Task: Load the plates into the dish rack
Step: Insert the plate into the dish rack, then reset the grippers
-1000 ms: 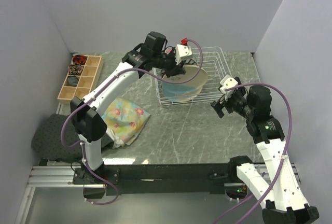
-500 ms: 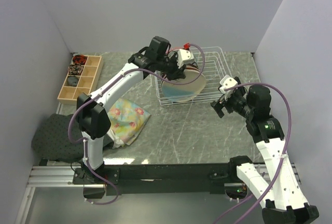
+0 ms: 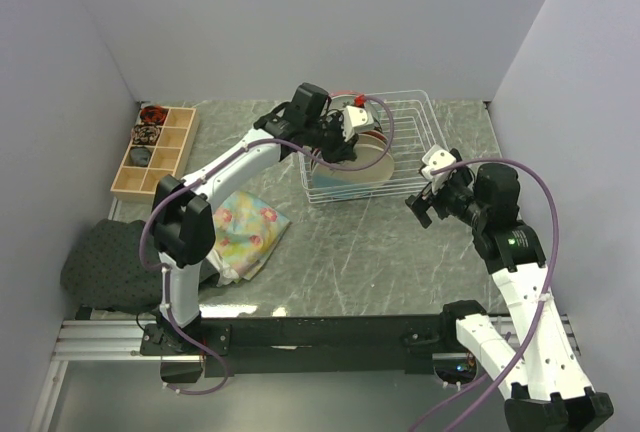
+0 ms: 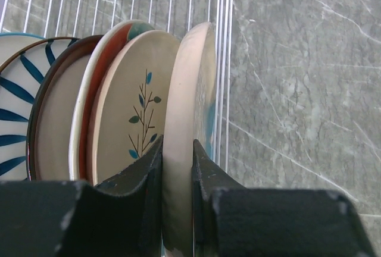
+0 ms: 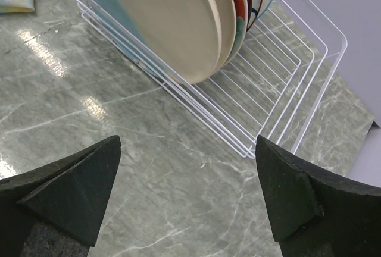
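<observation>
The cream-and-blue plate stands inside the rack's wires beside the sprig plate and would end upright in the dish rack, so my left gripper should open.
The white wire dish rack (image 3: 425,142) stands at the back of the table. Several plates stand upright in it, side by side: navy-striped (image 4: 12,90), taupe (image 4: 56,120), red-rimmed (image 4: 98,72) and cream with a leaf sprig (image 4: 134,102). My left gripper (image 4: 177,162) is shut on the rim of a cream-and-blue plate (image 4: 190,90), upright at the near end of that row (image 3: 365,167). My right gripper (image 3: 424,200) hovers open and holds nothing, over the table right of the rack (image 5: 286,90). The plates (image 5: 178,31) show at the top of its wrist view.
A wooden compartmented box (image 3: 155,150) sits at the back left. A floral cloth (image 3: 243,230) lies in front of the left arm, with a dark grey pad (image 3: 100,262) at the left edge. Marbled grey tabletop (image 5: 178,179) lies under the right gripper.
My left gripper has lowered the cream-and-blue plate into the rack. The right arm has hardly moved.
</observation>
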Tool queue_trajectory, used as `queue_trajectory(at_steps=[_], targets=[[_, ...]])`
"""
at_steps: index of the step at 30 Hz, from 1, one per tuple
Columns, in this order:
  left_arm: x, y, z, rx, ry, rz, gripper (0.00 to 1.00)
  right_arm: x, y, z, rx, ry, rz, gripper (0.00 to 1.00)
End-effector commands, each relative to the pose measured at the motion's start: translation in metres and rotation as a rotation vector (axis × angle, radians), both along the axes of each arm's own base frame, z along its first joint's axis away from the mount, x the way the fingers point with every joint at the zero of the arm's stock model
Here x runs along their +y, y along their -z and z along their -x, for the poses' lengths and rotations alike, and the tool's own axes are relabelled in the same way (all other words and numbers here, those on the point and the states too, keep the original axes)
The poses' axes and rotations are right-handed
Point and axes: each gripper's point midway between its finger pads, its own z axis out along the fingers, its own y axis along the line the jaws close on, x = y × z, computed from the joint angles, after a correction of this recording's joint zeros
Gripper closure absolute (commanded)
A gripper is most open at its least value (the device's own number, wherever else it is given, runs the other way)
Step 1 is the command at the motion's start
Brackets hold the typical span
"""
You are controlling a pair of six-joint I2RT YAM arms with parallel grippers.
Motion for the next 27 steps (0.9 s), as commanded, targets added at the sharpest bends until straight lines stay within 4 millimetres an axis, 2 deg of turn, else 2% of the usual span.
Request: queue_trajectory(at_steps=[1,6,7,9,12,15,20,23,24,25,27], targets=[[-0.014,-0.031,-0.005,-0.076,0.002,0.098,0.97,0.0,-0.003,-0.002,-0.02,-0.003,-0.004,0.0],[-0.013,-0.023,-0.009,-0.057,-0.023,0.089,0.92,0.0,-0.003,-0.003,-0.019,-0.005,-0.003,0.0],[-0.014,-0.022,-0.01,-0.05,-0.028,0.088,0.85,-0.001,-0.003,-0.003,-0.021,-0.004,-0.003,0.0],[-0.014,-0.02,-0.01,-0.035,-0.039,0.087,0.79,0.0,-0.003,-0.003,-0.019,-0.007,-0.004,0.0],[-0.013,-0.024,-0.01,-0.032,-0.054,0.098,0.64,-0.001,-0.003,-0.002,-0.016,-0.005,-0.004,0.0],[-0.014,-0.035,-0.008,-0.046,-0.054,0.122,0.54,-0.001,-0.003,-0.003,-0.016,-0.006,-0.006,0.0],[-0.012,-0.061,-0.005,-0.07,-0.063,0.164,0.42,-0.001,-0.003,-0.002,-0.016,-0.004,-0.007,0.0],[-0.007,-0.087,-0.002,-0.101,-0.081,0.204,0.25,-0.001,-0.002,-0.002,-0.009,-0.004,-0.011,0.0],[-0.005,-0.093,0.0,-0.107,-0.084,0.214,0.17,-0.002,-0.002,-0.002,-0.007,-0.005,-0.014,0.0],[-0.002,-0.11,0.004,-0.142,-0.086,0.241,0.13,-0.002,-0.002,-0.002,-0.005,-0.005,-0.015,0.0],[0.002,-0.121,0.009,-0.157,-0.092,0.263,0.04,-0.002,-0.004,-0.002,-0.007,-0.001,-0.02,0.0]])
